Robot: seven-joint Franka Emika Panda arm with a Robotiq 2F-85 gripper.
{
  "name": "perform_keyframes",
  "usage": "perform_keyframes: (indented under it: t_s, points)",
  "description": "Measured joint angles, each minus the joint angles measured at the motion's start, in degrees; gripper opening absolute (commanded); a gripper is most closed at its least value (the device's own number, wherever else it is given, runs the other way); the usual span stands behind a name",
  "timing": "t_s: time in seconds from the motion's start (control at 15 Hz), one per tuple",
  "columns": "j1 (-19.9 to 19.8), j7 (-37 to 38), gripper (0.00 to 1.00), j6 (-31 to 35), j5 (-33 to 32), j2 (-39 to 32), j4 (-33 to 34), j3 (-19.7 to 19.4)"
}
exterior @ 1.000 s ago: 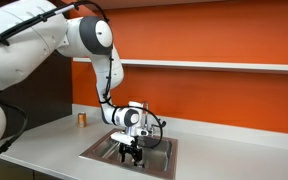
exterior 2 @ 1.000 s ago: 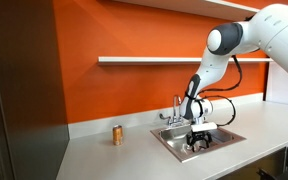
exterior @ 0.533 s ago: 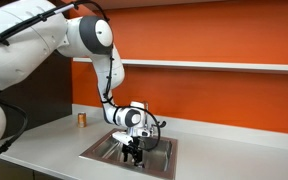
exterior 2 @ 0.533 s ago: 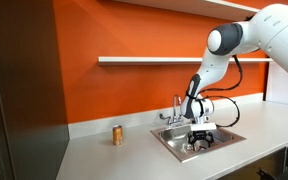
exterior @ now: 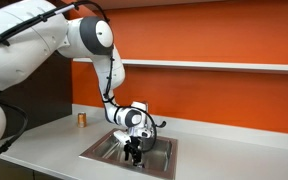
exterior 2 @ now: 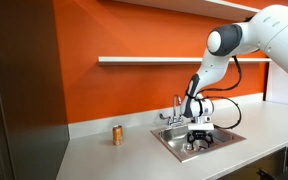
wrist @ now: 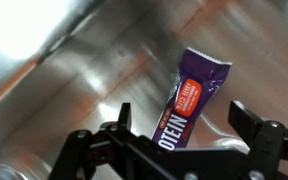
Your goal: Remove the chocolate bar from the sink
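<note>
My fingers are above the slanting chocolate bar (wrist: 191, 100), so closing now would miss it. My gripper lowers first, then closes on the bar.
The protein bar (wrist: 191, 100) lies flat on the steel floor of the sink (wrist: 74, 70) in the wrist view; its wrapper is purple with an orange label. My gripper (wrist: 183, 116) is open and straddles the bar's near end, one finger (wrist: 123, 115) to its left and the other to its right, neither touching it. In both exterior views the gripper (exterior: 134, 153) (exterior 2: 199, 143) points down inside the sink (exterior: 97, 151) (exterior 2: 167, 141), and the bar is hidden there.
A chrome faucet (exterior 2: 176, 108) stands at the basin's back rim. A small orange-brown can (exterior: 82, 119) (exterior 2: 117, 134) sits on the grey counter away from the sink. A shelf (exterior 2: 144, 60) runs along the orange wall above.
The gripper has stayed at the same depth in the sink. Its jaws have stayed open.
</note>
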State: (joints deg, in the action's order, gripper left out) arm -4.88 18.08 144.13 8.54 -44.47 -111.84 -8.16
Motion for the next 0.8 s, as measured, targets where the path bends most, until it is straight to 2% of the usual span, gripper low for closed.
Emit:
perform_keyframes:
  t_s: [0.8]
  points:
    - [0.0, 5.8, 1.00, -3.4, 2.0, -3.6, 5.4, -0.5]
